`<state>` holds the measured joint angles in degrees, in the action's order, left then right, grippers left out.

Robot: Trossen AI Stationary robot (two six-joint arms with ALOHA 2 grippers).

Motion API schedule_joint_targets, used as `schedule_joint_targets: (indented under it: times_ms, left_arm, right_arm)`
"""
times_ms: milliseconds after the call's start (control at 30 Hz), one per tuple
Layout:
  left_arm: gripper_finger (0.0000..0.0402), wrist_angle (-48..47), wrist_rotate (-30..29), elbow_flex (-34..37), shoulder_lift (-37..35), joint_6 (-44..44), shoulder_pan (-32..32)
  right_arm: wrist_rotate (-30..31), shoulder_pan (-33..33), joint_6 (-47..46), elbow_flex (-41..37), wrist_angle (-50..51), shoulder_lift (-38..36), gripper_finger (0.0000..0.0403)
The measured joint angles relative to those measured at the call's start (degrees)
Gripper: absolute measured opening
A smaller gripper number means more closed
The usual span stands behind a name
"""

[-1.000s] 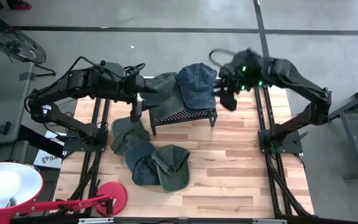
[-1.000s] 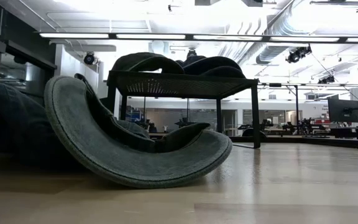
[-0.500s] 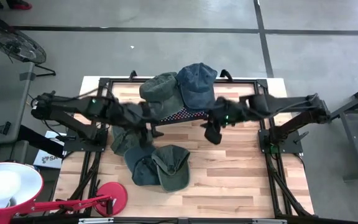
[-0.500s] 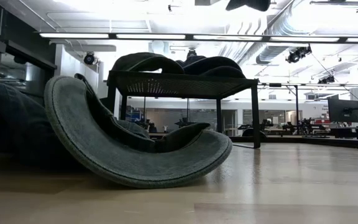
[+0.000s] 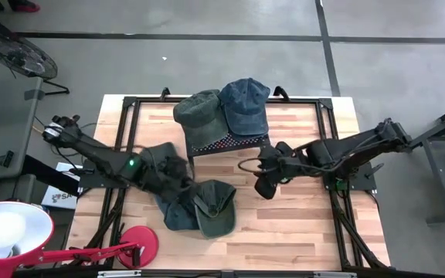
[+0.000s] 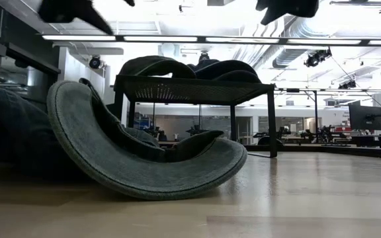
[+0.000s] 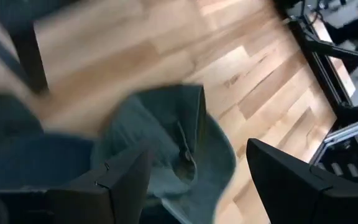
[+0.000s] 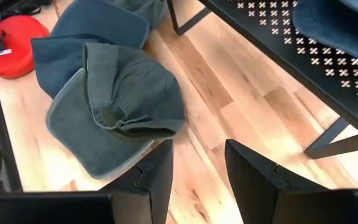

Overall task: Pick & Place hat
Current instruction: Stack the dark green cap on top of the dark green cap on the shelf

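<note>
My left gripper grabs the green hat on the table by the side edge of its brim next, to move it to the black perforated stand.
Two hats lie on the black perforated stand [image 5: 230, 143]: a green one [image 5: 198, 108] and a blue one [image 5: 246, 104]. Three more lie on the table's near left: a dark green hat [image 5: 154, 161], a blue hat [image 5: 174, 208] and a green hat [image 5: 216, 207], which rests upside down on its crown and brim. My left gripper [image 7: 197, 148] hovers open above the blue hat, up and left of the green hat [image 7: 179, 143], touching nothing. My right gripper [image 8: 197, 143] hangs open over bare wood right of that hat [image 8: 117, 106], in front of the stand [image 8: 278, 43].
A red lamp base [image 5: 139, 243] and a white lamp head [image 5: 2, 232] stand at the near left corner. Black frame rails [image 5: 338, 201] run along both sides of the table. Bare wood [image 5: 300, 224] shows at the near right. The low view shows the green hat [image 6: 144, 158] before the stand [image 6: 197, 86].
Both grippers have swung from beside the stand's hats toward the table's near edge and come down. The left one has rolled about its own line and now hangs over the hats on the table. The right one has gone down in front of the stand. No hat has moved.
</note>
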<state>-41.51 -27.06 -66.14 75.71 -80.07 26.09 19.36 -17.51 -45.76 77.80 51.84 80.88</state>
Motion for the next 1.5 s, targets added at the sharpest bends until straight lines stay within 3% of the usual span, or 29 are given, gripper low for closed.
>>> schedule_joint_targets:
  times_ms: [200, 500, 700, 1100, 1267, 1500]
  left_arm:
    - [0.0257, 0.7, -0.1, 1.4, 5.9, -16.4, 4.4]
    - [0.0257, 7.8, 2.6, 1.4, 15.2, -29.3, 8.1]
    - [0.0257, 8.5, 3.8, 1.3, 18.3, -33.7, 9.4]
    - [0.0251, 13.8, 6.8, 1.4, 23.6, -34.3, 9.6]
    - [0.0204, 14.3, 6.4, 1.3, 24.1, -34.6, 9.5]
    - [0.0091, 14.4, 6.0, 1.3, 24.1, -33.3, 9.5]
  right_arm:
    - [4.0, -3.0, -0.3, 0.0, 1.0, 0.0, 0.0138]
    - [4.5, -4.9, -0.8, 0.0, 1.1, 0.0, 0.0138]
    - [4.4, -5.5, -2.1, 0.0, 1.8, 0.0, 0.0138]
    - [4.6, -5.8, -2.0, 0.0, 1.7, 0.0, 0.0138]
    - [4.4, -6.2, -1.9, 0.0, 1.7, 0.0, 0.0138]
    - [4.6, -6.8, -1.8, 0.0, 1.4, 0.0, 0.0138]
